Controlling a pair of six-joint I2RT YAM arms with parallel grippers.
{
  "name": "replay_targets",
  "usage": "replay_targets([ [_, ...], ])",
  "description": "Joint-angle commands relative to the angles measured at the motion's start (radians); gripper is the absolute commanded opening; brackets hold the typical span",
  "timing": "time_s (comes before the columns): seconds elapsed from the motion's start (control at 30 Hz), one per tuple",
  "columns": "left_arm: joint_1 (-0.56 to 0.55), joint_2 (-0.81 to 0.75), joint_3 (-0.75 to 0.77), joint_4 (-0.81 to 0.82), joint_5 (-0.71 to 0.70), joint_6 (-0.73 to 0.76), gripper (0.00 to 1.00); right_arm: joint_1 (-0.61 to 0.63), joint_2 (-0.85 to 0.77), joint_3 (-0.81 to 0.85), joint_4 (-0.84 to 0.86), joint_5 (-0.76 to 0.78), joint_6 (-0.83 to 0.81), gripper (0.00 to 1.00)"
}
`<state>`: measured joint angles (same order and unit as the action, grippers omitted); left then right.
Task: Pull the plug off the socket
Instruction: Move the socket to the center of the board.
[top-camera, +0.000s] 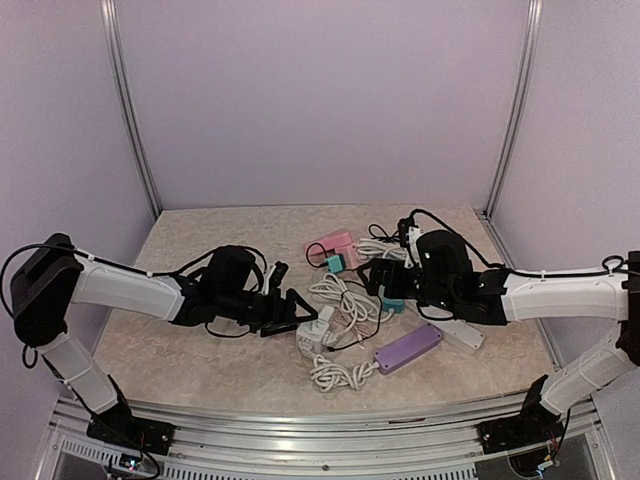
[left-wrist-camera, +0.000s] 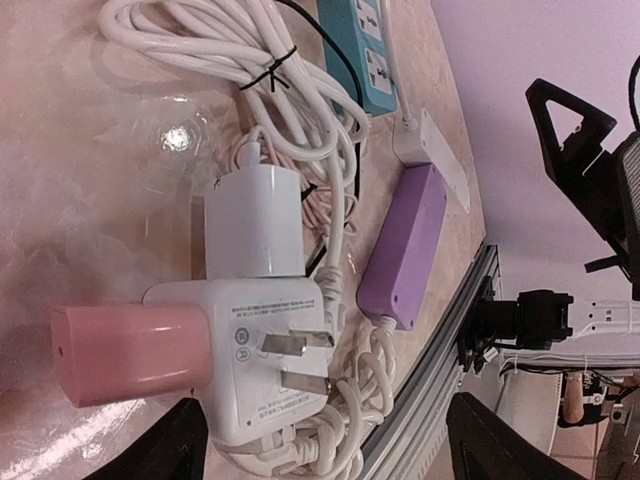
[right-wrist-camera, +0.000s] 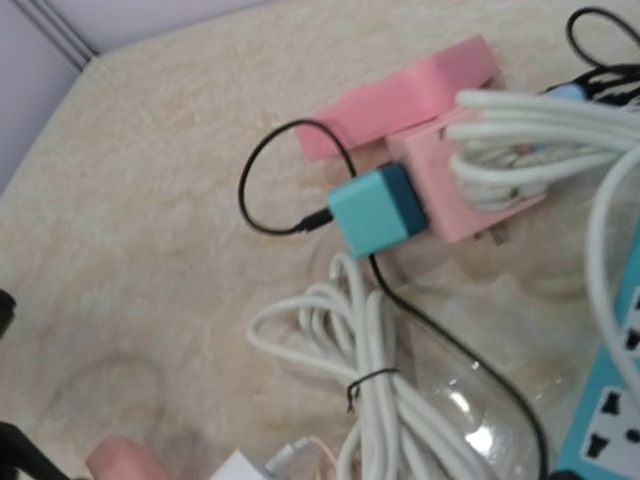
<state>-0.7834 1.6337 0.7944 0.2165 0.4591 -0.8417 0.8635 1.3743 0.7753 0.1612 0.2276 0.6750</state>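
Note:
The right gripper grabs the white cube socket's body next, which leaves the pink plug free for my left gripper to pull off.
A white cube socket (left-wrist-camera: 270, 350) lies on the table with its metal prongs facing up. A pink plug (left-wrist-camera: 130, 350) sticks out of its left side and a white charger plug (left-wrist-camera: 255, 220) out of its far side. My left gripper (left-wrist-camera: 335, 450) is open, with its black fingertips (left-wrist-camera: 185, 445) on either side just short of the socket and touching nothing. In the top view the left gripper (top-camera: 293, 293) sits just left of the socket (top-camera: 313, 330). My right gripper (top-camera: 383, 283) hovers open over the cables; its fingers are out of the right wrist view.
A purple box (left-wrist-camera: 405, 245) and a teal power strip (left-wrist-camera: 360, 50) lie beyond the socket, with bundled white cables (left-wrist-camera: 220, 50). A pink socket block (right-wrist-camera: 470, 190) with a teal plug (right-wrist-camera: 380, 210) sits at the back. The table's front rail (top-camera: 320, 415) is close.

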Motion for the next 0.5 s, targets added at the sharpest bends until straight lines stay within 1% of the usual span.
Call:
replay_targets([
  [0.0,0.042,-0.122,-0.062,-0.054,-0.031,-0.015,0.82,0.062,0.062,0.072,-0.073,0.058,0.006,0.97],
  [0.1,0.093,-0.198,-0.094,-0.124,-0.052,0.022,0.84,0.101,0.113,0.120,-0.109,0.085,0.044,0.97],
  [0.2,0.169,-0.268,-0.130,-0.174,-0.046,0.048,0.85,0.143,0.180,0.179,-0.149,0.104,0.075,0.97],
  [0.37,0.250,-0.352,-0.166,-0.199,-0.043,0.084,0.86,0.229,0.326,0.356,-0.330,0.167,0.097,0.99],
  [0.47,0.280,-0.384,-0.189,-0.202,-0.038,0.085,0.91,0.259,0.405,0.432,-0.403,0.159,0.108,1.00],
])
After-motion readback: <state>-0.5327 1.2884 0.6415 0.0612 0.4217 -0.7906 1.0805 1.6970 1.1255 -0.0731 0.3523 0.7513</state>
